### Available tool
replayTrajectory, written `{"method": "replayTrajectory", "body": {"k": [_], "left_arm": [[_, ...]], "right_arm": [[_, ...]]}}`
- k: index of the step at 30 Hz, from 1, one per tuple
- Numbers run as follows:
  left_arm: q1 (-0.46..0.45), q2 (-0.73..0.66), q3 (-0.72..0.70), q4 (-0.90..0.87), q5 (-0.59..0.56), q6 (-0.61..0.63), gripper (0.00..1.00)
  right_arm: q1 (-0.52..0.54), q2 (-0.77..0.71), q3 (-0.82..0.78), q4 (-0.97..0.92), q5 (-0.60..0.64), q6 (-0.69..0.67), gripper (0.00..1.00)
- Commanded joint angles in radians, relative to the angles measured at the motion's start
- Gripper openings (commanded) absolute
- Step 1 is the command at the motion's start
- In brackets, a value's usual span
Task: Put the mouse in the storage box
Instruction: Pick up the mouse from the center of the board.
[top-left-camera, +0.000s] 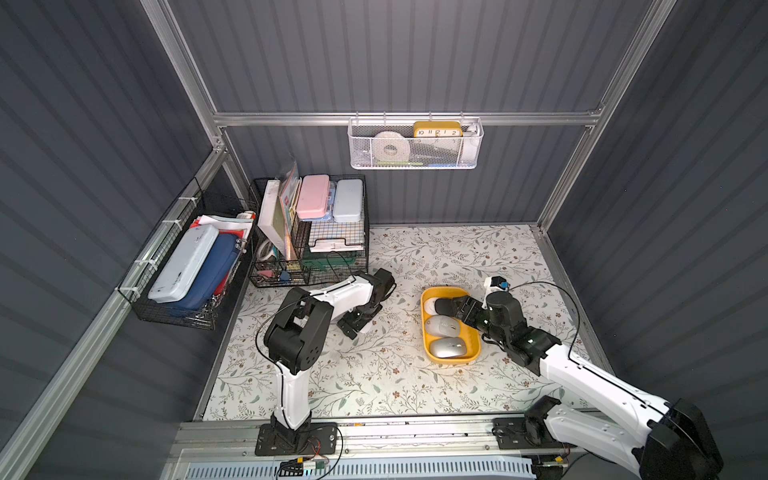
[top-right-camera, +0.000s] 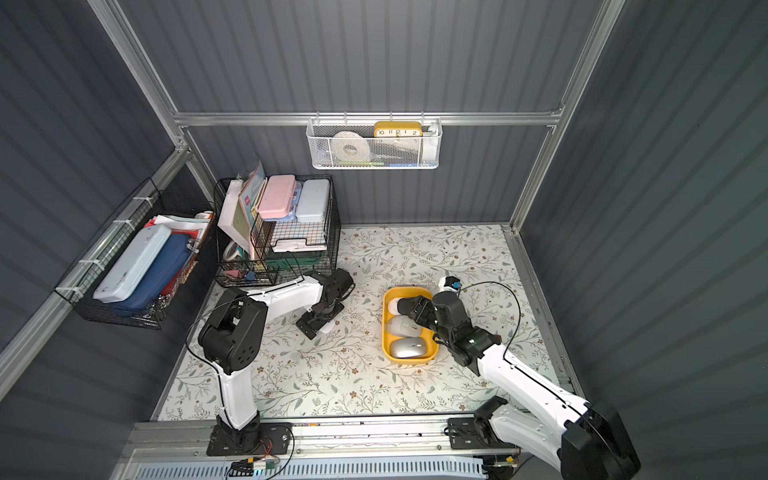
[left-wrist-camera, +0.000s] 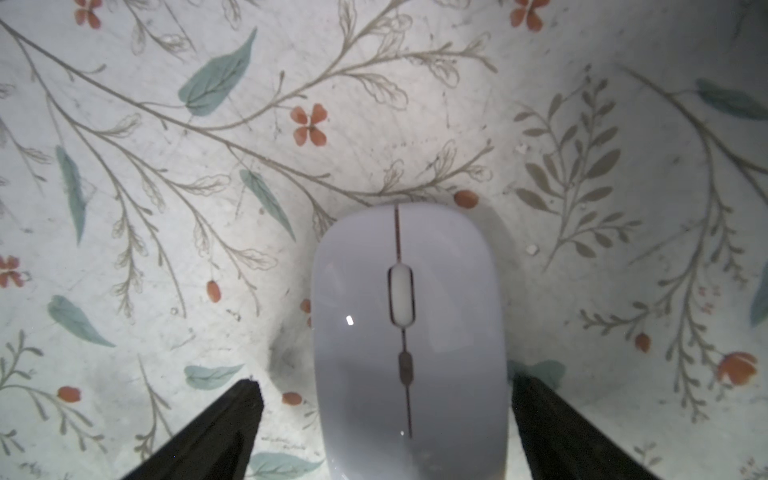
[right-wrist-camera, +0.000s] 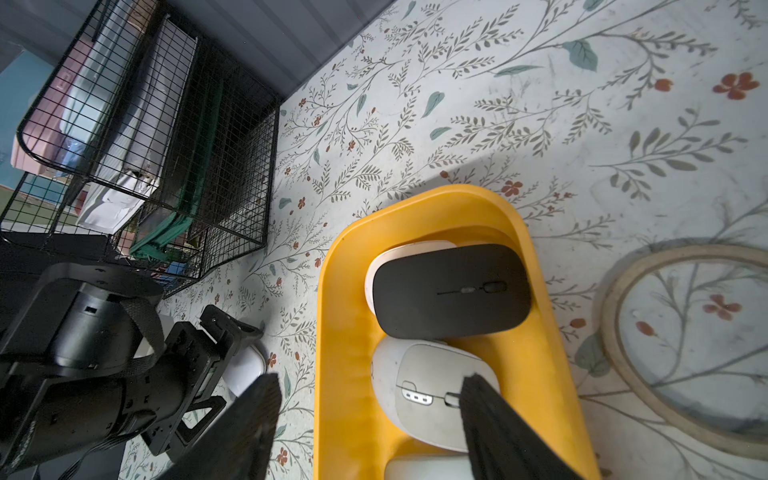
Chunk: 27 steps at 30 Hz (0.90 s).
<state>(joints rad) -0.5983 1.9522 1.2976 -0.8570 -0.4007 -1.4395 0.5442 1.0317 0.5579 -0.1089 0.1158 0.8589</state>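
Note:
The fingers of the robot's left gripper are down on either side of the white mouse, so that gripper should close on the mouse.
A white mouse (left-wrist-camera: 405, 332) lies on the flowered table. My left gripper (left-wrist-camera: 386, 382) points down over it, open wide, one finger on each side and neither touching it. In both top views only a sliver of this mouse (top-left-camera: 365, 329) shows under the left gripper (top-left-camera: 355, 326). The mustard-yellow storage box (top-left-camera: 453, 360) (right-wrist-camera: 332, 332) holds a black mouse (right-wrist-camera: 451, 291) lying on a white one, a grey-white mouse (right-wrist-camera: 424, 390) and a silver mouse (top-left-camera: 448, 347). My right gripper (right-wrist-camera: 370, 380) hovers open over the box's far half, holding nothing.
A black wire rack (top-left-camera: 309, 232) with cases and books stands at the back left. Another black rack (top-left-camera: 183, 270) hangs on the left wall, and a white mesh basket (top-left-camera: 415, 145) on the back wall. A beige tape ring (right-wrist-camera: 609, 316) lies beside the box.

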Motion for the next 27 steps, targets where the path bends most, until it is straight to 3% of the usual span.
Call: {"method": "replayTrajectory", "body": {"k": [1,8,14,17,22,27], "left_arm": [[0.002,-0.013,-0.049,-0.034,-0.005,0.024,0.99],[0.002,-0.009,-0.073,0.004,0.018,0.060,0.94],[0.002,-0.015,-0.094,0.045,0.033,0.108,0.76],[0.002,-0.024,-0.107,0.089,0.054,0.167,0.71],[0.002,-0.066,-0.154,0.155,0.077,0.238,0.54],[0.002,-0.154,-0.216,0.292,0.149,0.422,0.50]], "right_arm": [[-0.003,0.008,-0.017,0.008,0.001,0.016,0.73],[-0.002,0.011,-0.017,0.008,-0.001,0.021,0.73],[-0.003,-0.010,-0.017,-0.012,0.004,0.014,0.73],[-0.003,-0.018,-0.023,-0.015,0.010,0.018,0.73],[-0.003,-0.018,-0.022,-0.015,0.006,0.017,0.73],[-0.004,-0.016,-0.019,-0.017,-0.003,0.015,0.73]]}}
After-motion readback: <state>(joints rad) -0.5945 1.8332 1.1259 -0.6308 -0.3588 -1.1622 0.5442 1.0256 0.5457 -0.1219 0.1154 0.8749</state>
